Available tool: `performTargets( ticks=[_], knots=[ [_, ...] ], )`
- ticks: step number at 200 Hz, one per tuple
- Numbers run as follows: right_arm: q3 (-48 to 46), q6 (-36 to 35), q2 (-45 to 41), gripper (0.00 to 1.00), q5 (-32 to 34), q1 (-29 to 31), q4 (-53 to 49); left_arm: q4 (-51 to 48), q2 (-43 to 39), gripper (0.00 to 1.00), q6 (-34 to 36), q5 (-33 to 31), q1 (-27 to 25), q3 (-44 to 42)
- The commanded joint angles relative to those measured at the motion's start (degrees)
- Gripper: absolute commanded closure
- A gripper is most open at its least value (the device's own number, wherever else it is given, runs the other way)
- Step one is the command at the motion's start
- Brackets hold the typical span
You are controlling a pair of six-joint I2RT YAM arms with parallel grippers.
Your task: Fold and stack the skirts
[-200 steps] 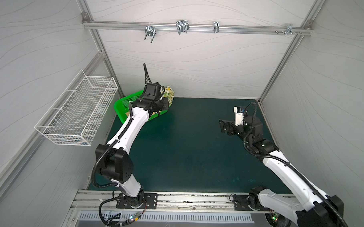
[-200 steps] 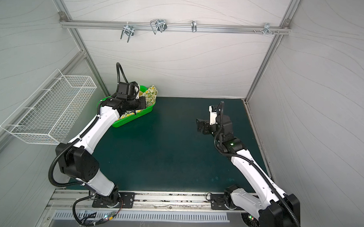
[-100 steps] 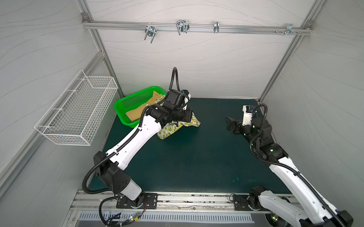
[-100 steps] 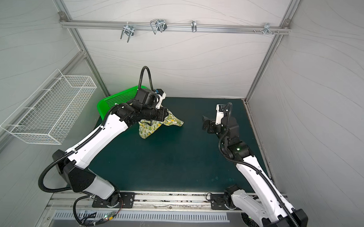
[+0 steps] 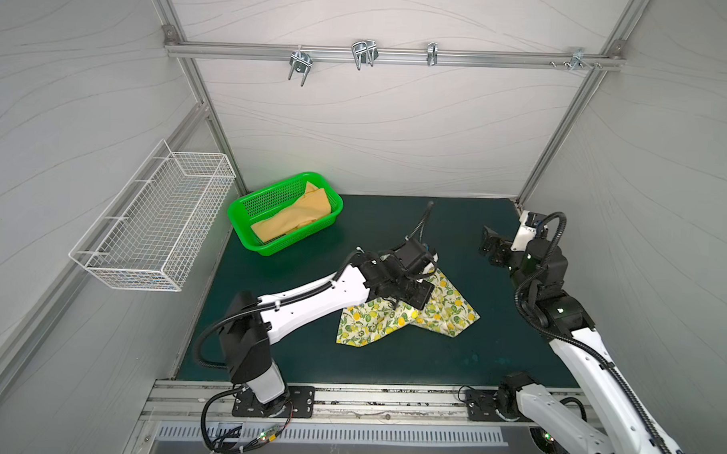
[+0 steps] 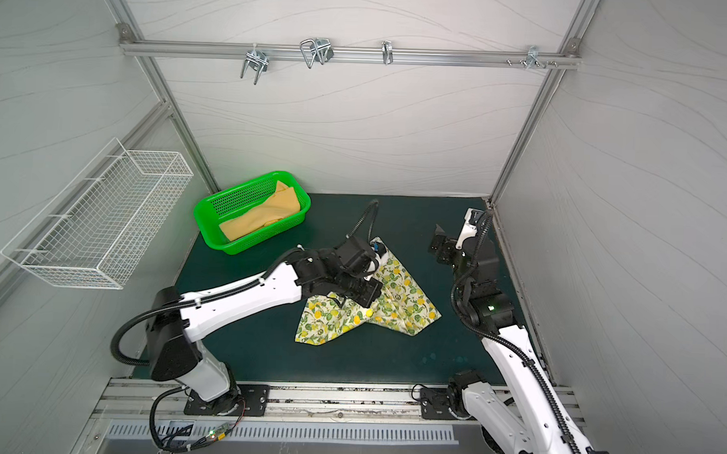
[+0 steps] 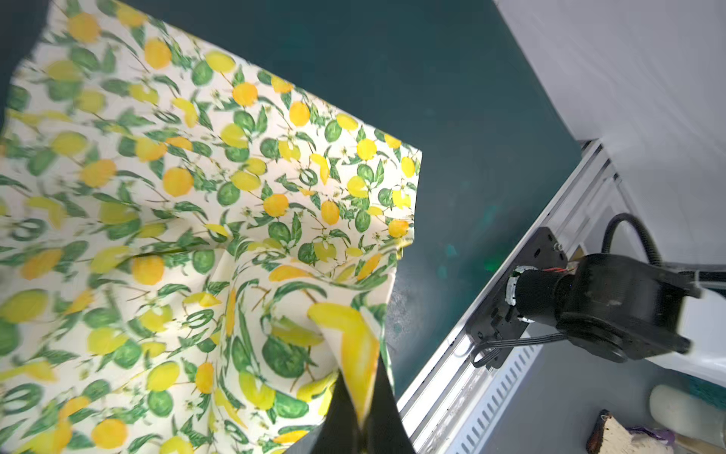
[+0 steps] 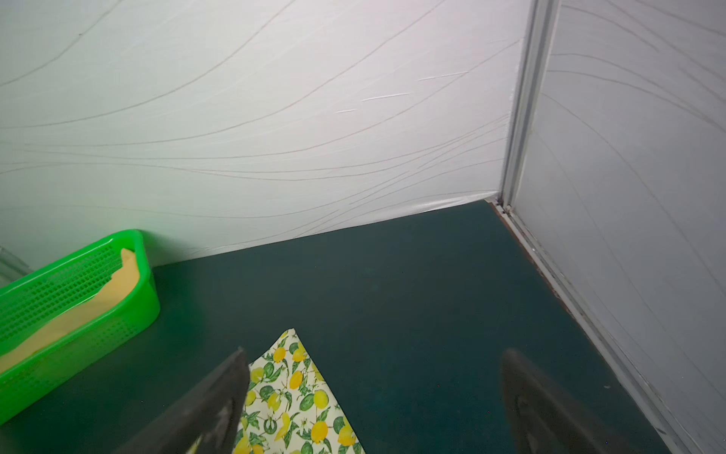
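Note:
The left gripper needs to keep holding the fold, lower it about 5 cm and bring it about 2 cm back toward its own base before letting go. The fold would end up bunched on the skirt if the gripper released it now.
The cream lemon-print skirt point(image 5: 408, 321) point(image 6: 362, 319) lies crumpled on the dark green mat near the middle, partly under my left arm. My left gripper point(image 5: 416, 297) point(image 6: 364, 293) is shut on a raised fold of it; in the left wrist view the fold point(image 7: 353, 346) is pinched between the fingers at my left gripper point(image 7: 361, 424). The mustard yellow skirt point(image 5: 295, 221) point(image 6: 262, 218) point(image 8: 78, 310) lies bunched in the green basket. My right gripper point(image 5: 488, 245) point(image 6: 437, 244) point(image 8: 373, 355) hovers open and empty at the back right, just beyond a corner of the lemon-print skirt point(image 8: 298, 393).
The green plastic basket point(image 5: 239, 221) point(image 6: 204, 220) stands at the back left corner of the mat. A white wire basket point(image 5: 154, 225) hangs on the left wall. A rail with metal hooks point(image 5: 363, 55) crosses the back wall. An aluminium base rail point(image 5: 389, 403) runs along the front.
My left arm has swung from the green basket to the middle of the mat, carrying the lemon-print skirt and lowering it there. The right arm shifted slightly toward the back right.

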Motion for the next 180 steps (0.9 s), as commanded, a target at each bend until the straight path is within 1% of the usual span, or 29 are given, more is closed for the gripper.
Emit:
performTargets(
  ticks=[1,10,26,30,37,46,53,58,65,74,77,102,129,146,163,180],
  knots=[
    [0.1,2.3,-1.6,0.01,1.7,-0.7,-2.7,5.7,2.4,1.00,-3.4,0.4,-2.4,0.3],
    [0.5,2.9,-1.7,0.01,0.7,-0.7,-3.7,6.7,2.4,1.00,-4.3,0.4,-3.0,-0.4],
    [0.7,3.9,-1.8,0.01,-1.3,-0.7,-5.1,8.4,0.5,0.85,-5.9,0.2,-3.2,-2.8],
    [0.8,4.2,-1.9,0.01,-1.7,-0.7,-5.4,8.6,-0.3,0.82,-6.3,-0.4,-3.3,-3.4],
    [0.7,4.6,-1.9,0.01,-2.6,-0.7,-5.8,8.6,-1.9,0.73,-6.8,-1.8,-3.2,-4.5],
    [0.8,5.3,-1.9,0.01,-4.2,-0.6,-6.5,8.2,-4.2,0.64,-7.2,-4.1,-3.2,-5.8],
    [0.8,5.7,-1.7,0.01,-5.5,-0.6,-7.1,7.7,-6.2,0.53,-7.3,-6.2,-3.2,-6.9],
    [0.9,6.2,-1.5,0.01,-6.3,-0.6,-7.6,7.3,-7.6,0.42,-7.4,-7.6,-3.0,-7.9],
    [0.9,6.6,-1.3,0.01,-7.3,-0.6,-8.3,6.8,-9.8,0.24,-7.9,-9.2,-2.7,-9.2],
    [0.9,6.9,-0.9,0.01,-8.9,-0.5,-9.0,6.7,-12.6,0.07,-8.9,-9.8,-1.7,-11.3],
    [0.9,6.9,-0.7,0.01,-9.4,-0.5,-9.1,6.8,-13.5,0.02,-9.2,-9.8,-1.3,-12.1],
    [0.6,7.2,0.7,0.01,-13.4,0.7,-10.6,6.6,-20.6,0.01,-12.5,-9.5,3.8,-19.5],
    [-0.2,6.5,1.2,0.01,-14.4,5.6,-11.7,7.2,-28.2,0.01,-15.0,-10.2,9.1,-28.7],
    [-0.9,6.0,2.1,0.01,-14.0,10.1,-12.7,7.2,-32.3,0.01,-17.1,-9.9,11.9,-33.8],
    [-2.2,5.7,3.0,0.01,-12.4,14.1,-13.5,7.0,-35.4,0.01,-18.4,-10.4,13.2,-37.8],
    [-3.9,6.0,3.5,0.01,-10.8,17.5,-13.3,6.4,-38.0,0.01,-22.0,-10.7,14.6,-41.5]
  ],
)
